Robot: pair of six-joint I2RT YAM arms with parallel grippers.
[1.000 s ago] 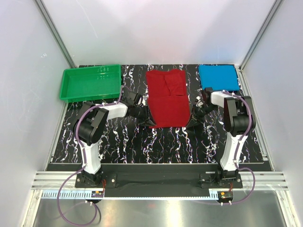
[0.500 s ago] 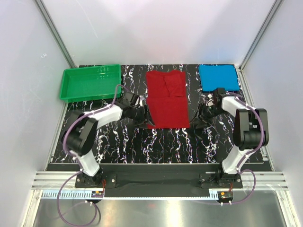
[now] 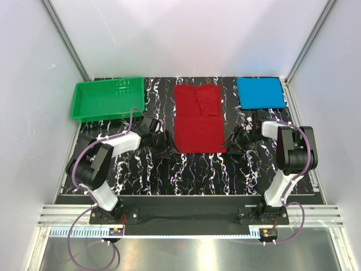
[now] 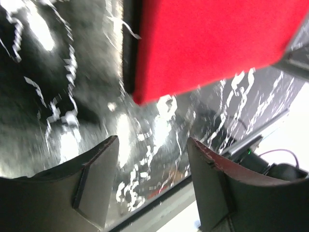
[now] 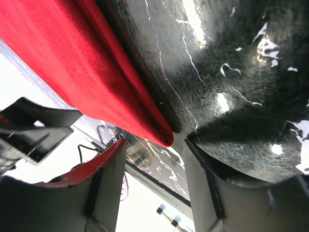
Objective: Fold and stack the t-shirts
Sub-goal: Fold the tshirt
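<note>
I should grab the red t-shirt's near corner on the tray side with my left gripper next, to fold the t-shirt's near edge over its far end.
The deep red t-shirt [image 3: 197,119] lies flat in the middle of the mat, its sleeves folded in at the far end. The blue t-shirt [image 3: 260,92] rests as a neat folded rectangle at the far right. My left gripper [image 3: 167,147] is open, low over the mat just left of the red shirt's near left corner [image 4: 145,94], nothing between its fingers [image 4: 99,174]. My right gripper [image 3: 230,145] is open beside the near right corner [image 5: 164,137], which lies just ahead of its empty jaws. Neither gripper touches the cloth.
A green plastic tray [image 3: 84,110] stands at the far left of the black marbled mat [image 3: 186,175]. White walls and aluminium posts enclose the mat on three sides. Both arm bases are bolted along the near edge.
Both grippers opened and let go of the red shirt's near corners. The hem now lies flat, and both grippers have drawn slightly outward from it.
</note>
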